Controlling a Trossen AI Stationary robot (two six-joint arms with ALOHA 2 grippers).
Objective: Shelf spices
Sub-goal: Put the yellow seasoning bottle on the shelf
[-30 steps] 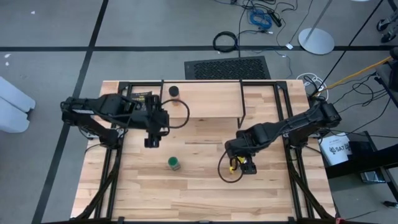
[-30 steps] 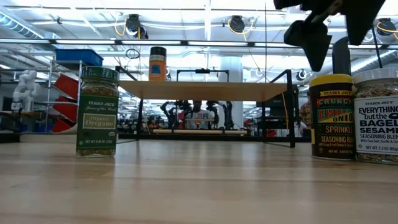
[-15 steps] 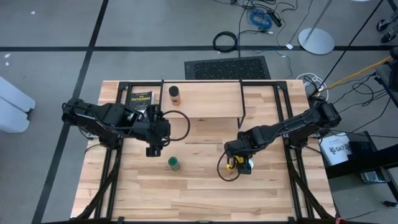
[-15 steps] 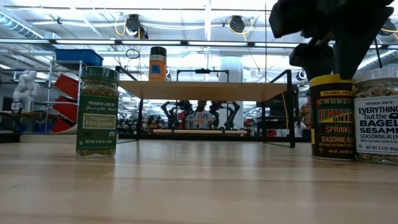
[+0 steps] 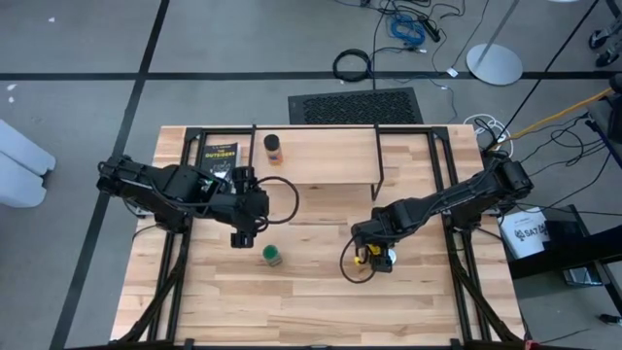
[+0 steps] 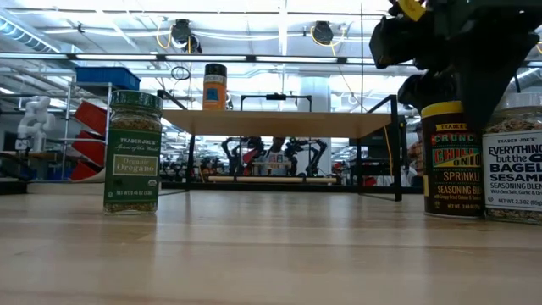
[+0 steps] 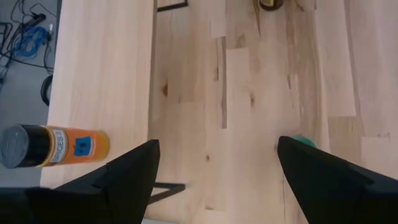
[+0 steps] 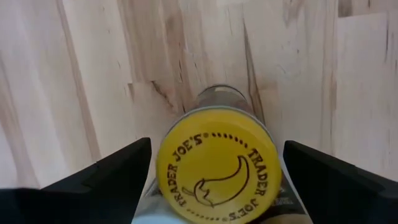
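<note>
The spice jar with the yellow lid needs to go up on the shelf (image 5: 330, 151), so I should grab it next by its yellow lid (image 5: 373, 251) with my right gripper.
A yellow-lidded spice jar (image 8: 214, 165) stands upright on the table beside a white-lidded jar (image 6: 512, 161). My right gripper (image 5: 372, 255) is open and points down over it, one finger on each side of the lid, with a gap on both sides. A green-lidded jar (image 5: 272, 256) stands left of centre. My left gripper (image 5: 243, 239) hangs open above the table just to its far left. An orange jar with a dark lid (image 5: 274, 146) stands on the shelf (image 5: 330, 151), a light wood plank on black rod legs.
A flat black book with yellow lettering (image 5: 219, 154) lies at the shelf's left end. The shelf's black legs (image 5: 377, 175) stand near the table's middle. Bare tabletop (image 5: 311, 301) stretches along the near edge.
My left gripper has gone from the shelf's front edge toward the table's near edge and a little right, closer to the green-lidded jar, staying open. My right gripper has sunk down around the yellow-lidded jar and rolled a little, still open. No jar has moved.
</note>
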